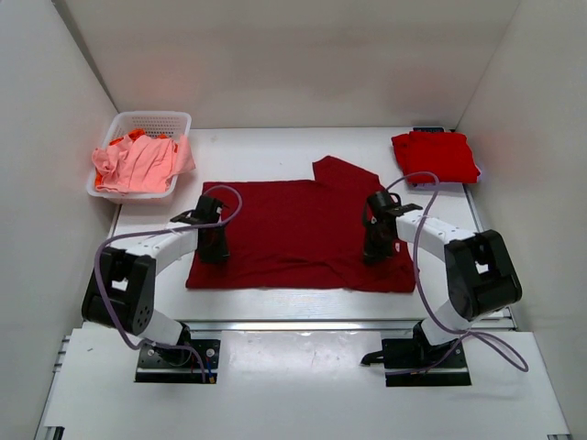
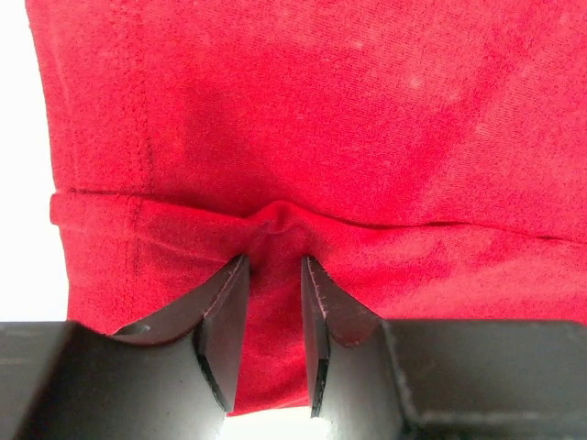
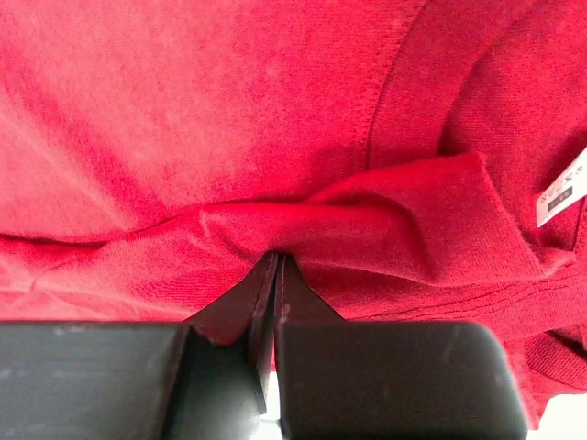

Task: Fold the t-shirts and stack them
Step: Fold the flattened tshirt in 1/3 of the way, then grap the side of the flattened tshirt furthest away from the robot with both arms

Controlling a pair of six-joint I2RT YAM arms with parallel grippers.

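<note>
My left gripper should grab the maroon t-shirt's far corner nearest the basket to fold it inward.
A large dark maroon t-shirt (image 1: 293, 229) lies spread flat on the white table, one sleeve pointing to the far side. My left gripper (image 1: 214, 252) points down on its near left part. In the left wrist view its fingers (image 2: 275, 261) stand a little apart, with a raised ridge of the maroon cloth (image 2: 275, 220) between the tips. My right gripper (image 1: 376, 252) points down on the near right part. Its jaws (image 3: 278, 257) are pressed together on a fold of the cloth (image 3: 367, 220). A bright red t-shirt (image 1: 433, 156) lies folded at the far right.
A white lattice basket (image 1: 151, 119) at the far left holds salmon-pink shirts (image 1: 138, 165) and an orange one (image 1: 136, 136). A white label (image 3: 564, 192) shows at the maroon shirt's collar. White walls close in the table on three sides.
</note>
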